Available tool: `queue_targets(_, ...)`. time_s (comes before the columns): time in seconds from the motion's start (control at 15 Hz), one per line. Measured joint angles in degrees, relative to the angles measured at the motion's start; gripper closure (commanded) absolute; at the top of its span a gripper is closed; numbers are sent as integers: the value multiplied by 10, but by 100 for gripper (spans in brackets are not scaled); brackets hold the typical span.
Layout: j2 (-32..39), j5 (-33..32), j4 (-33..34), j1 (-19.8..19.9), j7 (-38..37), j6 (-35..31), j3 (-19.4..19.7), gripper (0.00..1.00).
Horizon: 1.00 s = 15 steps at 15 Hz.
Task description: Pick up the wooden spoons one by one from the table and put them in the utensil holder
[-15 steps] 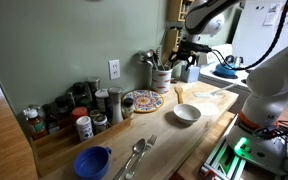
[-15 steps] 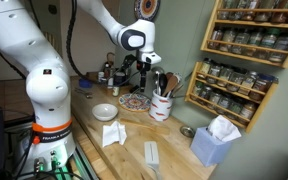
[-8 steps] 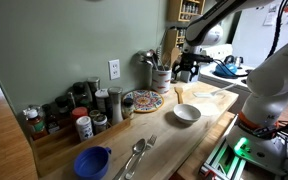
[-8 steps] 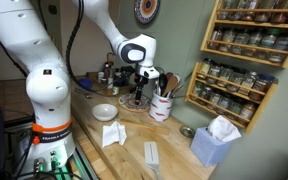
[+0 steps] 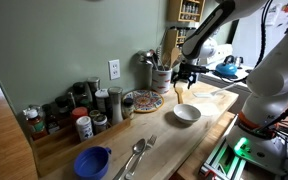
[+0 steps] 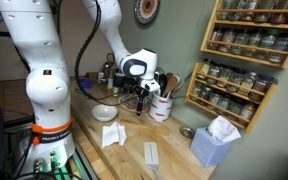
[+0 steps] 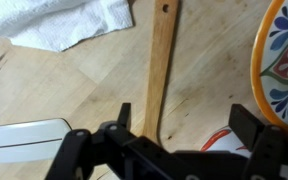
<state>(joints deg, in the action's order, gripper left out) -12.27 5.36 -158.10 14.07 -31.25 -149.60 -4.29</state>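
The wooden spoon's handle is the part my gripper needs to grab across next, well away from the handle's end with the hole. That end stays free to go into the utensil holder.
One wooden spoon (image 7: 161,70) lies on the table (image 7: 74,90); the wrist view shows its straight handle, with a hole at the far end. It also shows in an exterior view (image 5: 179,96), just in front of the utensil holder (image 5: 161,78). My gripper (image 7: 187,125) is open and low over the spoon, with the handle just inside one finger. The gripper shows in both exterior views (image 5: 184,74) (image 6: 141,92). The cream utensil holder (image 6: 162,106) holds several utensils. The spoon's bowl is hidden under the gripper.
A patterned plate (image 5: 141,100) (image 7: 284,60) lies beside the spoon. A white bowl (image 5: 187,114), a white napkin (image 7: 74,20), a blue bowl (image 5: 92,160), a metal spoon, a fork and spice jars (image 5: 79,115) are on the table. A tissue box (image 6: 216,140) stands near one end.
My gripper has come down from level with the utensil holder's top to just above the table, over the wooden spoon. It has stayed open.
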Motion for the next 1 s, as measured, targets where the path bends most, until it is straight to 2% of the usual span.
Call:
queue_targets(0.27,55,-33,0,0,-24,-61,11,2)
queue_targets(0.6,109,-69,1,-4,-53,-135,33,34)
queue_targets(0.67,117,-73,1,-7,-58,-146,40,31)
queue_targets(0.73,125,-76,1,-11,-61,-156,46,39)
queue_targets(0.87,139,-79,1,-20,-65,-172,60,37)
queue_targets(0.93,145,-80,2,-26,-66,-179,67,45)
queue_targets(1.0,150,-80,2,-32,-67,-183,74,46)
